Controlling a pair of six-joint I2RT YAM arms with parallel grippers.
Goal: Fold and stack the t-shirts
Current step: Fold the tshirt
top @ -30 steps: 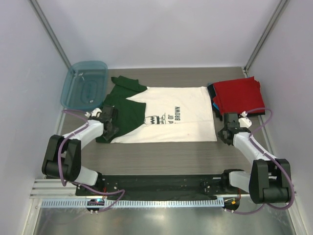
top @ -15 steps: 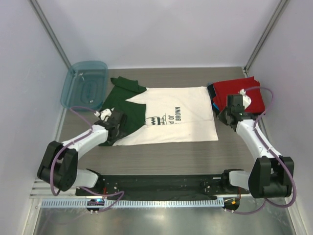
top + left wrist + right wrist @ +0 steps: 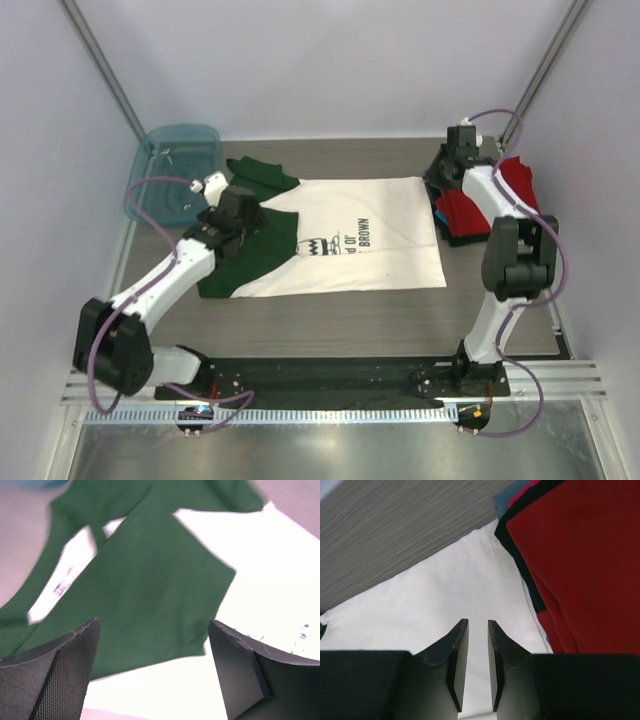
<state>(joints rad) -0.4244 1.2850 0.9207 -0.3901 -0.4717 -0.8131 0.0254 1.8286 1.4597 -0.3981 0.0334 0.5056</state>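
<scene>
My right gripper should next grab the t-shirt's far corner beside the folded stack to fold the far side of the white t-shirt (image 3: 392,262) inward.
The white t-shirt (image 3: 392,262) with dark green sleeves lies flat mid-table, its black print sideways. Its near green sleeve (image 3: 262,245) is folded inward over the white body (image 3: 280,580). My left gripper (image 3: 236,214) hovers over that sleeve (image 3: 150,580), open wide with nothing between its fingers (image 3: 55,675). My right gripper (image 3: 449,166) hangs over the shirt's far right corner (image 3: 445,595), jaws a narrow gap apart and empty. Beside it sits the folded red t-shirt (image 3: 466,212) (image 3: 580,570) on top of dark and blue ones (image 3: 440,212).
A teal plastic tub (image 3: 172,172) stands at the far left, close to the shirt's far sleeve (image 3: 262,172). The enclosure walls close in on both sides. The right arm (image 3: 510,250) stretches over the folded stack.
My left gripper opened wide, let go of the folded sleeve and drew back toward the far side. My right arm swung from the near right to the shirt's far right corner, jaws parting slightly.
</scene>
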